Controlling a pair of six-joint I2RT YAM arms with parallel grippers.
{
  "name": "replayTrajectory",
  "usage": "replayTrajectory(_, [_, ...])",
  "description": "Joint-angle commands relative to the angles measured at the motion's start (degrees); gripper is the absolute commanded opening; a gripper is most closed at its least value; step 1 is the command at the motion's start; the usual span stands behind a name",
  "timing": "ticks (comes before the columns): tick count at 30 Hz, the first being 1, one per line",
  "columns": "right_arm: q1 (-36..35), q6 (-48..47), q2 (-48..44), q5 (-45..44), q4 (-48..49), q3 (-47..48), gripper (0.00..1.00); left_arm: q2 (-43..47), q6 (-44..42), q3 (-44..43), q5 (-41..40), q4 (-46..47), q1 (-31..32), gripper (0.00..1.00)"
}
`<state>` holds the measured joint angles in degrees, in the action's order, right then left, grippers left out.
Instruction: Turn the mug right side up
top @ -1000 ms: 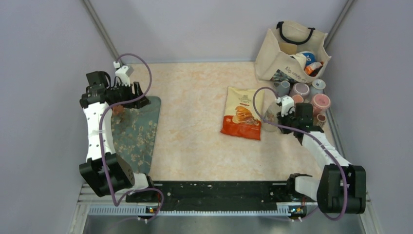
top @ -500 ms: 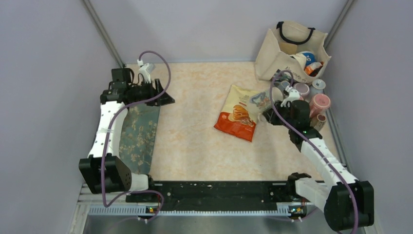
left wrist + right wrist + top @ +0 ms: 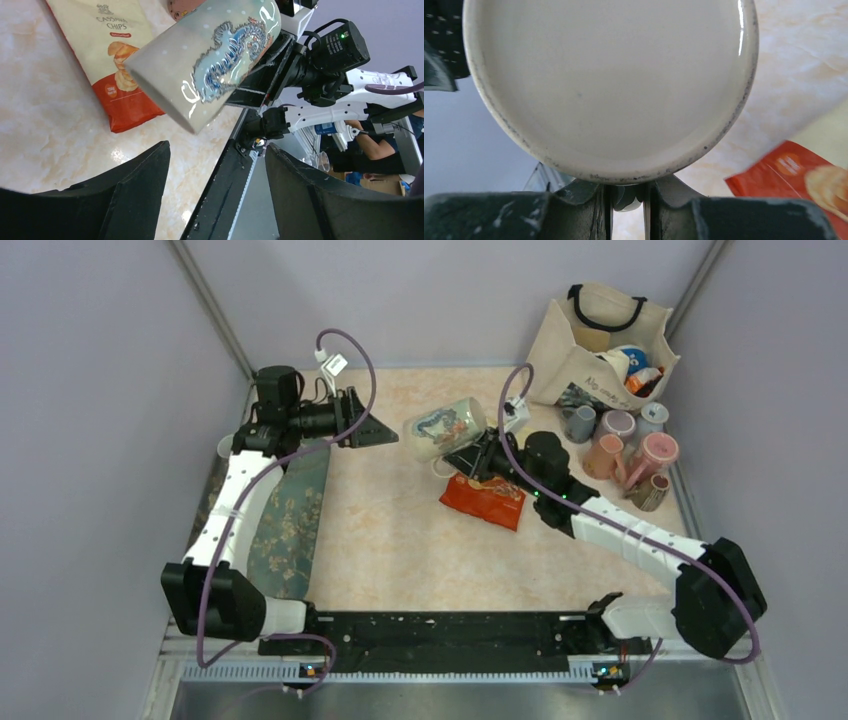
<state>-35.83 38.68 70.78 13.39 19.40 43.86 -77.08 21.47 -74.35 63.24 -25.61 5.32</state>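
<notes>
I need to pinch the mug's side at its open rim with my left gripper next, so the mug's flat bottom stays free to set it right side up.
The mug (image 3: 445, 428), cream with a blue dragon print, hangs on its side above the middle of the table. My right gripper (image 3: 478, 454) is shut on its handle. In the right wrist view the mug's flat bottom (image 3: 609, 85) fills the frame, and the right gripper (image 3: 626, 192) pinches the handle just below it. My left gripper (image 3: 385, 432) is open a short way left of the mug and points at it. In the left wrist view the mug (image 3: 210, 55) floats beyond the left gripper (image 3: 217, 147), apart from both fingers.
An orange chips bag (image 3: 482, 498) lies on the table under the right arm. A cloth tote bag (image 3: 600, 340) stands at the back right with several cups (image 3: 630, 440) in front of it. A patterned mat (image 3: 285, 520) lies along the left side.
My right arm has lifted the mug from the cups at the right and carried it left to mid-table. My left arm swung from the mat toward the centre, jaws wider.
</notes>
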Motion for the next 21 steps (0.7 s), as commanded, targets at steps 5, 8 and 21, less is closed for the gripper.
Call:
replayTrajectory(5, [-4.9, 5.1, 4.2, 0.4, 21.7, 8.6, 0.0, 2.2, 8.5, 2.7, 1.5, 9.8, 1.2, 0.72])
replayTrajectory(8, [-6.0, 5.9, 5.9, 0.4, 23.1, 9.6, 0.0, 2.2, 10.4, 2.7, 1.5, 11.0, 1.4, 0.7])
replayTrajectory(21, [-10.3, 10.6, 16.1, 3.2, 29.1, 14.8, 0.0, 4.8, 27.9, 7.4, 4.9, 33.6, 2.5, 0.21])
